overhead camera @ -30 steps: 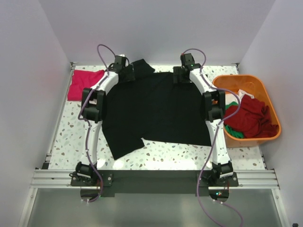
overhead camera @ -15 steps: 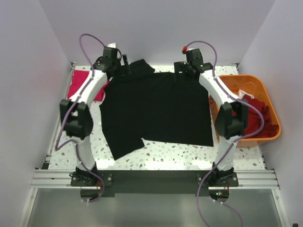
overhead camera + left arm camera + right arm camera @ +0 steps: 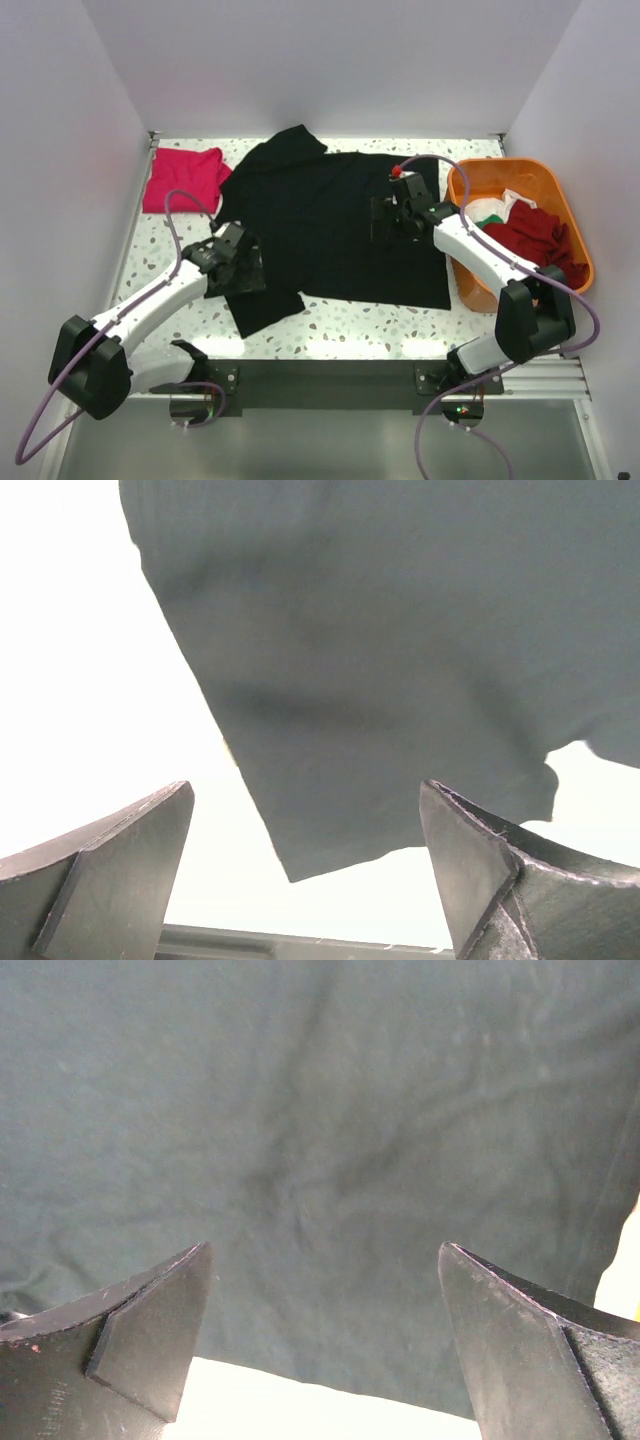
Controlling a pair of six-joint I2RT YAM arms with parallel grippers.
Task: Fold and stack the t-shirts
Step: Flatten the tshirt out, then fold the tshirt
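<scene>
Next, my left gripper grabs the black t-shirt [image 3: 320, 215] at its near corner [image 3: 246, 331] to fold the black t-shirt's near side over its far side.
The black t-shirt [image 3: 320, 215] lies spread flat across the middle of the table. My left gripper [image 3: 240, 272] is open and empty over its near left corner; that corner [image 3: 330, 820] shows between the open fingers in the left wrist view. My right gripper [image 3: 385, 218] is open and empty above the shirt's right part, whose cloth [image 3: 320, 1210] fills the right wrist view. A folded bright pink-red t-shirt [image 3: 182, 178] lies at the far left. Dark red [image 3: 535, 245], green [image 3: 498, 281] and white [image 3: 490, 210] shirts lie in the tub.
The orange plastic tub [image 3: 505, 170] stands at the right edge of the table, close to my right arm. White walls close in the back and both sides. A metal rail [image 3: 320, 375] runs along the near edge.
Both arms have pulled back from the shirt's far edge toward me. The left gripper came to the near left corner, the right to mid-shirt. The far edge now lies flat.
</scene>
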